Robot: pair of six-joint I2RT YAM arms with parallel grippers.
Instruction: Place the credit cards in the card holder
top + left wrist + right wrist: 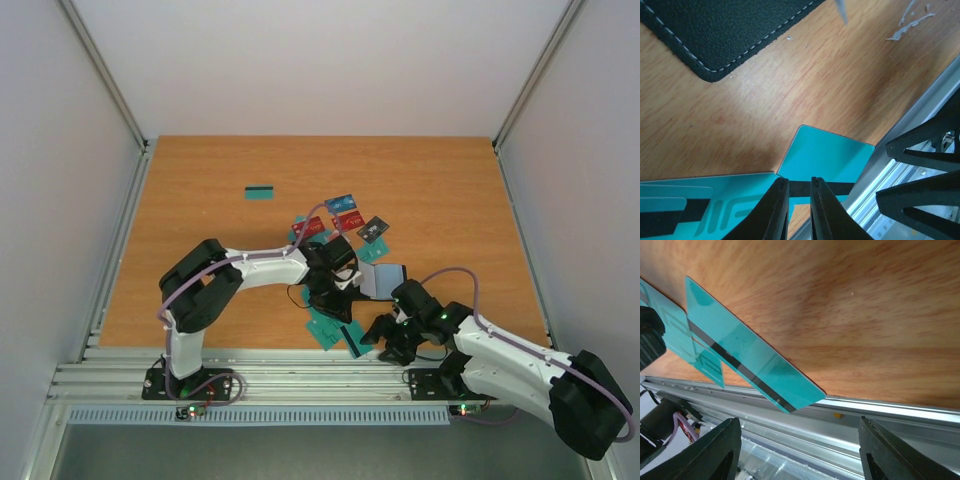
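The teal cards would stay lying if my nearly shut, empty left gripper lifted from above them now.
The card holder [385,280] lies open on the table, grey inside up; its black stitched cover shows in the left wrist view [725,30]. Several credit cards lie around it: red, blue and dark grey ones [348,218] behind it and one teal card [260,192] far left. My left gripper [328,302] [799,187] is nearly shut, nothing between the jaws, just above two teal cards [827,157] near the front edge. My right gripper [385,338] [800,450] is wide open and empty beside a striped teal card [750,360] [352,340] that overhangs the table's front edge.
A metal rail [300,375] [880,415] runs along the table's near edge just below the cards. The two grippers are close together, and the right gripper's fingers [920,150] show in the left wrist view. White walls enclose the table.
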